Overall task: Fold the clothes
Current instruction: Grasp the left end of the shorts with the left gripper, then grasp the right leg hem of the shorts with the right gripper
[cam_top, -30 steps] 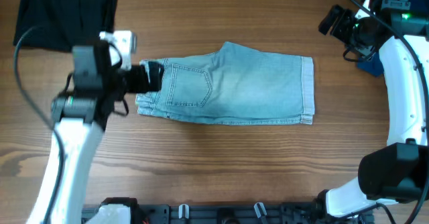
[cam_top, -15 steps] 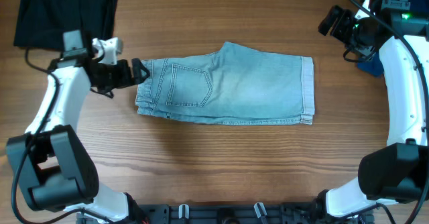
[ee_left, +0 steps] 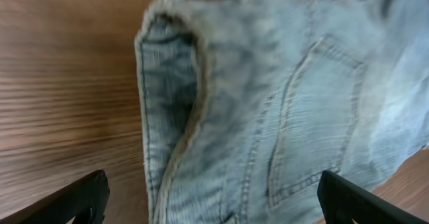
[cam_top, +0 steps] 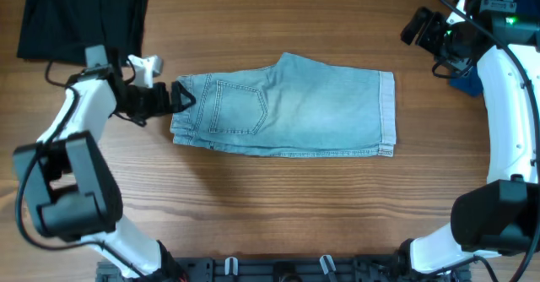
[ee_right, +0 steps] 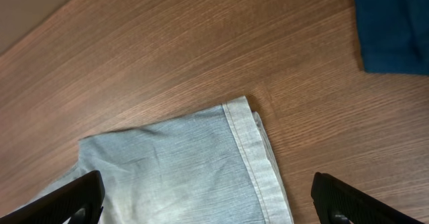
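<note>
The pale blue denim shorts point(cam_top: 295, 109) come next: my left gripper should pick them up by the waistband edge, then fold the waistband over toward the cuffed hems.
The pale blue denim shorts point(cam_top: 295, 109) lie flat in the middle of the table, folded in half, with the waistband to the left and the cuffed hems to the right. A stitched back pocket faces up. My left gripper point(cam_top: 180, 99) is open at the waistband's left edge. In the left wrist view the waistband and pocket point(ee_left: 255, 137) lie between my open fingers point(ee_left: 214, 204). My right gripper point(cam_top: 415, 26) is open and empty, held high at the far right. Its wrist view looks down between its fingers point(ee_right: 208, 207) at the hem corner point(ee_right: 251, 150).
A black garment point(cam_top: 80, 20) lies at the far left corner. A navy cloth point(cam_top: 464, 81) lies at the right edge under the right arm and also shows in the right wrist view point(ee_right: 395, 23). Bare wood table point(cam_top: 270, 206) surrounds the shorts.
My left arm has come down toward the table. Its gripper drew back from over the waistband corner to the waistband's edge. The shorts and the right arm have not moved.
</note>
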